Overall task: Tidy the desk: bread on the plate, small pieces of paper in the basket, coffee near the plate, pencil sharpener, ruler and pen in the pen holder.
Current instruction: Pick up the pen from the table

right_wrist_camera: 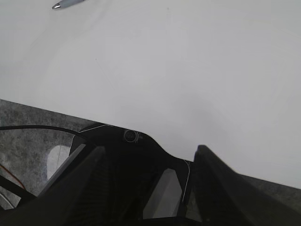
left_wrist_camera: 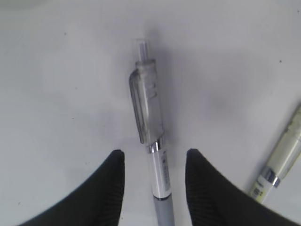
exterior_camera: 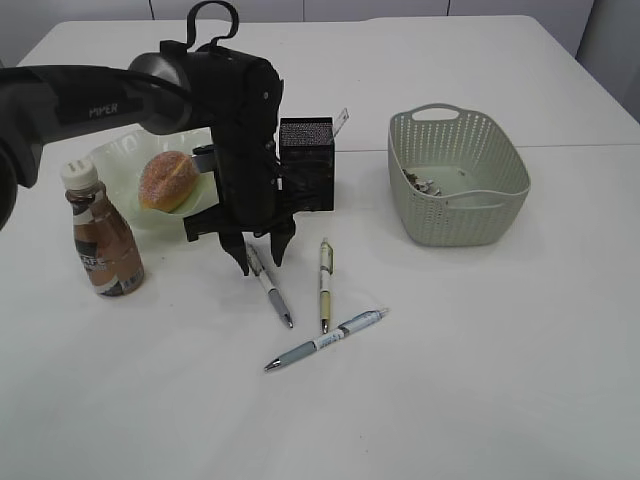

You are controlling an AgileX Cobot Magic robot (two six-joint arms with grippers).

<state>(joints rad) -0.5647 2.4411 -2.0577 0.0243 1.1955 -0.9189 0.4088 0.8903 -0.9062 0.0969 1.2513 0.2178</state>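
Note:
My left gripper is going to grip the silver-grey pen by its body [exterior_camera: 260,267] near its clip next, so that it can drop the pen into the pen holder [exterior_camera: 306,165].
My left gripper [exterior_camera: 262,255] is open and low over the table, its fingers either side of the upper end of a grey pen [exterior_camera: 272,288]. In the left wrist view that pen [left_wrist_camera: 149,117] lies between the open fingers [left_wrist_camera: 154,157], apart from both. A yellow-green pen [exterior_camera: 325,285] and a light blue pen [exterior_camera: 325,341] lie nearby. The black mesh pen holder [exterior_camera: 306,165] holds a ruler [exterior_camera: 342,120]. Bread [exterior_camera: 168,180] sits on the pale green plate [exterior_camera: 115,150]. The coffee bottle [exterior_camera: 103,235] stands in front of the plate. My right gripper [right_wrist_camera: 150,155] is open and empty at the table's near edge.
A grey-green basket [exterior_camera: 458,175] at the right holds small paper pieces [exterior_camera: 420,183]. The yellow-green pen also shows at the right edge of the left wrist view [left_wrist_camera: 282,155]. A pen tip [right_wrist_camera: 66,4] shows at the top of the right wrist view.

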